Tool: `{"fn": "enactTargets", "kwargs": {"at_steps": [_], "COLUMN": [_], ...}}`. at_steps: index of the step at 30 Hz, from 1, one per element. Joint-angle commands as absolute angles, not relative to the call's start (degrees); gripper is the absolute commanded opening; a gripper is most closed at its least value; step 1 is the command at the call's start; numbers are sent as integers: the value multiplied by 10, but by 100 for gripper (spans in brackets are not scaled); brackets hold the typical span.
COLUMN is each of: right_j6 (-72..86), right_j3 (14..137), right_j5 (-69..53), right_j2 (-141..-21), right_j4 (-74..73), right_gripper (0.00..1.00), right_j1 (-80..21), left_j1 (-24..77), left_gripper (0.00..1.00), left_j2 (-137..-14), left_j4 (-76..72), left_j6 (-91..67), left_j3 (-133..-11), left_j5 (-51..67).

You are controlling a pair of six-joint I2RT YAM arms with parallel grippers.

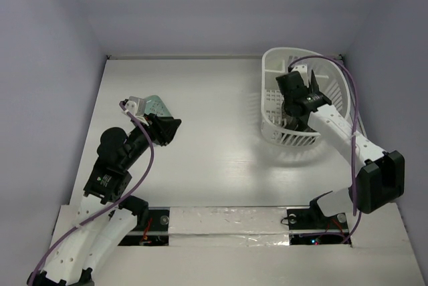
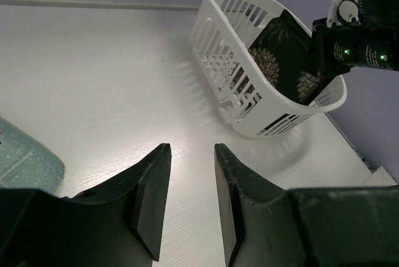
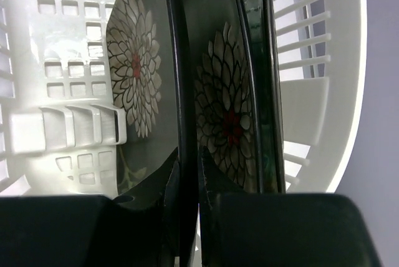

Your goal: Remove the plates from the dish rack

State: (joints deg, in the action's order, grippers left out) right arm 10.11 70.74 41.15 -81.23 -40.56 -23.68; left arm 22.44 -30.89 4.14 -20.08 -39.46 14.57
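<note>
My right gripper is pinching the dark flower plate by its rim (image 3: 186, 170) with both fingers shut, so the plate would come up out of the rack if I lifted my right gripper now.
The white dish rack (image 1: 274, 109) stands at the back right, also in the left wrist view (image 2: 230, 42) and the right wrist view (image 3: 62, 92). Dark plates with white flowers stand on edge inside it (image 2: 280, 55). My right gripper (image 1: 299, 102) reaches into the rack and is shut on the rim of one dark flower plate (image 3: 142, 73); a second flower plate (image 3: 224, 105) and a teal-faced plate (image 3: 257, 92) stand behind it. The pale mint dotted plate (image 1: 155, 105) lies flat on the table at the left (image 2: 25, 161). My left gripper (image 2: 190, 201) hovers open and empty beside it.
The white table (image 1: 214, 139) has purple walls on three sides. A taped strip (image 1: 227, 222) runs along the near edge between the arm bases. The right arm's purple cable (image 1: 351, 99) loops over the rack.
</note>
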Motion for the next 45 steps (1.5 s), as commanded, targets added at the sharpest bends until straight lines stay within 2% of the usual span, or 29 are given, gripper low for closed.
{"fn": "enactTargets", "kwargs": {"at_steps": [1, 13, 17, 25, 29, 35, 45], "right_j6": [70, -19, 17, 76, 104, 191, 293], "right_j3": [760, 814, 839, 900, 879, 771, 596], "right_j5": [432, 473, 501, 501, 394, 133, -38], "right_j2": [-770, -768, -767, -661, -596, -577, -625], "right_j4": [-388, -399, -417, -398, -325, -161, 10], "right_gripper": [0, 0, 0, 0, 0, 0, 0], "right_j1": [-237, -295, -295, -314, -341, -380, -426], "left_j1": [227, 227, 227, 227, 227, 221, 216], "left_gripper": [31, 32, 33, 33, 33, 33, 33], "left_j2": [-304, -301, -300, -301, -302, -301, -300], "left_j4": [16, 13, 15, 15, 14, 18, 23], "left_j6": [-203, -205, -205, -204, -203, -200, -196], "left_j3": [-412, -410, -410, -411, -412, -414, -418], "left_j5": [153, 155, 153, 153, 150, 142, 132]}}
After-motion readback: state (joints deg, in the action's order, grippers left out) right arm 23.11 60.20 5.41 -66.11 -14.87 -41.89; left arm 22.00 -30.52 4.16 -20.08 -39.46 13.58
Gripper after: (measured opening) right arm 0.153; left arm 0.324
